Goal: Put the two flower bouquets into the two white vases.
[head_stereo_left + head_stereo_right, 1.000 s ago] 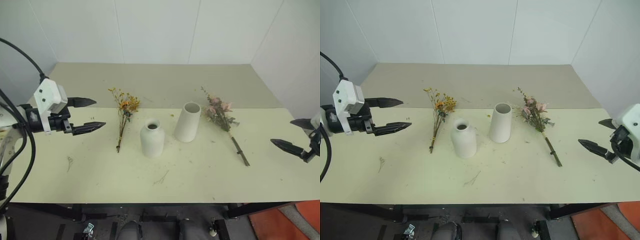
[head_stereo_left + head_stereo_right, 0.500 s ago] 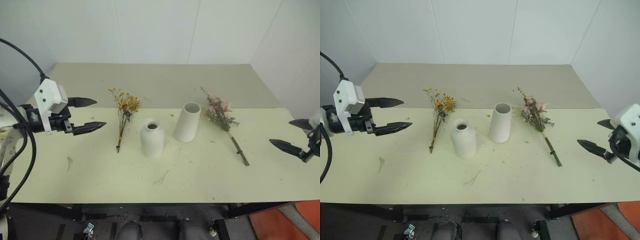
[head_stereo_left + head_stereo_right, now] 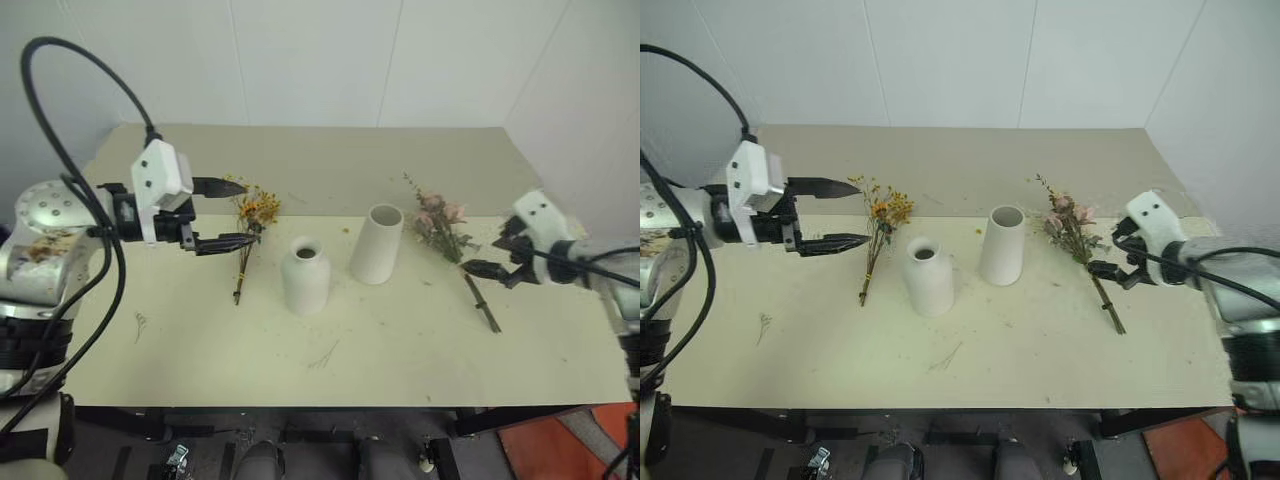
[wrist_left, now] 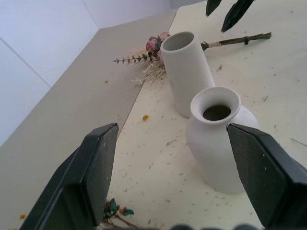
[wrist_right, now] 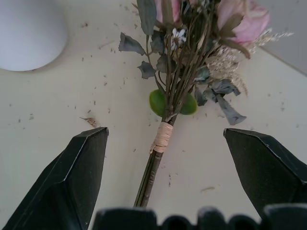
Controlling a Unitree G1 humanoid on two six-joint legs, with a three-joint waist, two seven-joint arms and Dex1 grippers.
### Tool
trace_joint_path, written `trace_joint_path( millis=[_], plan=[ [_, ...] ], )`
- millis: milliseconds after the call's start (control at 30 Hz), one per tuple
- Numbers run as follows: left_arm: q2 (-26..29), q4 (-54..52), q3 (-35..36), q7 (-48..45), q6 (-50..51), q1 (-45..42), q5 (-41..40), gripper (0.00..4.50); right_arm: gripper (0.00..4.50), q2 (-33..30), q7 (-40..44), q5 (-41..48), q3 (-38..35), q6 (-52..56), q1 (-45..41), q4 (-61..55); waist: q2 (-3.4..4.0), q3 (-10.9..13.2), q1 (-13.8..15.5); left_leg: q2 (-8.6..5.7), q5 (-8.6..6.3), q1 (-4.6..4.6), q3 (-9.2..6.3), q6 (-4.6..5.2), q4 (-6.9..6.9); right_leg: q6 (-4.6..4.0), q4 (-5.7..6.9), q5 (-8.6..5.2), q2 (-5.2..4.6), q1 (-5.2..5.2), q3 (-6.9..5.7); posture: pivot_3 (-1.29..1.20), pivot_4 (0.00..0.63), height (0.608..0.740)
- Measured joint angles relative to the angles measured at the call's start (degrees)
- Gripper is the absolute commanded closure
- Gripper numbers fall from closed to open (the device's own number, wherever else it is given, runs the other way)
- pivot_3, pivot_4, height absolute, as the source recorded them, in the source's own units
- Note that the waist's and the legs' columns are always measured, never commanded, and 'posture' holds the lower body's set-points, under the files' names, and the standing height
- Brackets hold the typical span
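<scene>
My fingers are above the stem with bare tabletop between them, so my right gripper should line up and lower before it closes on the tan-wrapped stem [image 3: 464, 272] [image 5: 163, 136].
The thin yellow-orange bouquet [image 3: 247, 238] lies on the table, left of the short bottle-shaped vase [image 3: 304, 277]. The taller wide-mouthed vase [image 3: 376, 244] stands just right of it. The pink rose bouquet [image 3: 440, 228] lies further right, its stem running toward the front edge. My left gripper [image 3: 250, 212] is open, and its tips reach the yellow blooms from the left, above the table. My right gripper [image 3: 481, 251] is open beside the rose stem. In the right wrist view its fingers [image 5: 72, 182] stand wide on either side of the tan-wrapped stem [image 5: 163, 136]. The left wrist view looks over both vases [image 4: 218, 139].
The pale table [image 3: 200, 340] is strewn with dry petal crumbs and a loose twig [image 3: 325, 355]. A darker band of table [image 3: 330, 160] runs back to the white walls. Bare surface lies in front of the vases.
My left gripper has swung right, up to the yellow bouquet. My right gripper has come in from the table's right edge to the rose bouquet's stem. Both stay open.
</scene>
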Motion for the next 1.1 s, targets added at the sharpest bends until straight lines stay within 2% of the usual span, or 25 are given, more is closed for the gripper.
trace_joint_path(
  millis=[133, 233, 300, 500, 567, 600, 733, 800, 967, 1033, 1100],
  plan=[
    [-1.3, -0.1, -0.8, 0.1, 0.0, -0.6, 0.6, 0.59, 0.0, 4.7, -2.6, -2.7, 2.4, 0.4, -5.0, 8.9, 0.0, 0.0, 0.0, 0.0, 0.0, -0.02, 0.0, 0.0, -0.01, 0.0, 0.0, 0.0, 0.0, -0.03, 0.0, 0.0, 0.15, 0.74],
    [-1.3, -0.5, -0.7, 0.3, 0.0, 0.0, 0.7, 0.55, 0.62, 7.0, -4.0, -4.1, 3.0, 0.4, -6.7, 14.3, 0.01, 0.0, -0.1, 0.0, 0.0, 0.0, 0.01, 0.0, -0.01, 0.0, 0.01, 0.0, 0.0, -0.02, 0.01, 0.0, 0.15, 0.74],
    [-1.3, -0.6, -0.7, 0.4, 0.0, 1.2, 0.7, 0.55, 1.26, 7.8, -4.1, -4.7, 3.2, 0.4, -7.4, 16.6, 0.01, 0.0, -0.1, 0.0, 0.0, 0.0, 0.0, 0.0, -0.01, 0.0, 0.02, 0.0, 0.0, -0.03, 0.0, 0.0, 0.15, 0.74],
    [-0.5, -0.8, -0.4, 1.0, 0.0, 2.9, 0.8, 0.55, 3.58, 9.1, -3.8, -6.3, 3.8, 0.0, -10.4, 21.5, 0.01, 0.0, -0.1, 0.0, 0.0, 0.01, 0.0, 0.0, -0.01, 0.0, 0.02, 0.0, 0.0, -0.03, 0.0, 0.0, 0.15, 0.74],
    [-0.2, -0.9, -0.3, 1.0, 0.0, 3.0, 0.8, 0.55, 4.16, 9.5, -4.1, -6.8, 3.9, -0.2, -10.7, 22.4, 0.01, 0.0, -0.1, 0.0, 0.0, 0.0, 0.0, 0.0, -0.02, 0.0, 0.02, 0.0, 0.0, -0.03, 0.0, 0.0, 0.15, 0.74],
    [-0.1, -0.9, -0.2, 1.0, 0.0, 3.0, 0.9, 0.55, 4.32, 9.7, -4.1, -7.1, 3.9, -0.3, -10.8, 22.8, 0.01, 0.0, -0.1, 0.0, 0.0, 0.0, 0.0, 0.0, -0.02, 0.0, 0.02, 0.0, 0.0, -0.03, 0.0, 0.0, 0.15, 0.74],
    [0.0, -0.9, -0.2, 1.4, -0.2, 3.2, 1.6, 0.55, 4.32, 10.0, -5.2, -8.3, 3.8, -1.0, -10.9, 23.0, 0.01, 0.0, -0.1, 0.0, 0.0, 0.0, 0.0, 0.0, -0.02, 0.0, 0.02, 0.0, 0.0, -0.03, 0.0, 0.0, 0.15, 0.74],
    [0.1, -0.7, -0.2, 1.4, -0.2, 3.3, 1.8, 0.55, 4.32, 10.9, -8.3, -8.3, 1.9, -2.6, -10.9, 23.0, 0.01, 0.0, -0.1, 0.0, 0.0, 0.0, 0.0, 0.0, -0.02, 0.0, 0.03, 0.0, 0.0, -0.03, 0.0, 0.0, 0.15, 0.74],
    [0.2, 0.0, -0.1, 1.4, -0.4, 3.2, 2.5, 0.55, 4.32, 17.9, -26.5, -8.1, -11.7, -21.2, -9.3, 15.7, 0.03, 0.0, -0.5, 0.01, 0.0, -0.03, 0.0, 0.0, -0.12, 0.0, 0.07, 0.0, 0.01, -0.13, 0.03, 0.0, 0.15, 0.74],
    [0.2, 0.2, 0.0, 1.4, -0.4, 3.2, 2.6, 0.55, 4.32, 22.3, -30.3, -5.6, -16.9, -31.1, -8.7, 11.0, 0.03, 0.0, -0.8, 0.01, 0.0, -0.04, 0.0, 0.0, -0.13, 0.0, 0.06, 0.0, 0.01, -0.13, 0.03, 0.0, 0.15, 0.74],
    [0.2, 0.2, 0.0, 1.4, -0.4, 3.2, 2.6, 0.55, 4.32, 25.6, -32.0, -2.0, -19.9, -34.4, -9.2, 6.9, 0.03, 0.0, -1.0, 0.02, 0.0, -0.02, -0.02, 0.0, -0.11, 0.0, 0.1, 0.01, 0.0, -0.09, 0.02, 0.0, 0.15, 0.74]
  ],
)
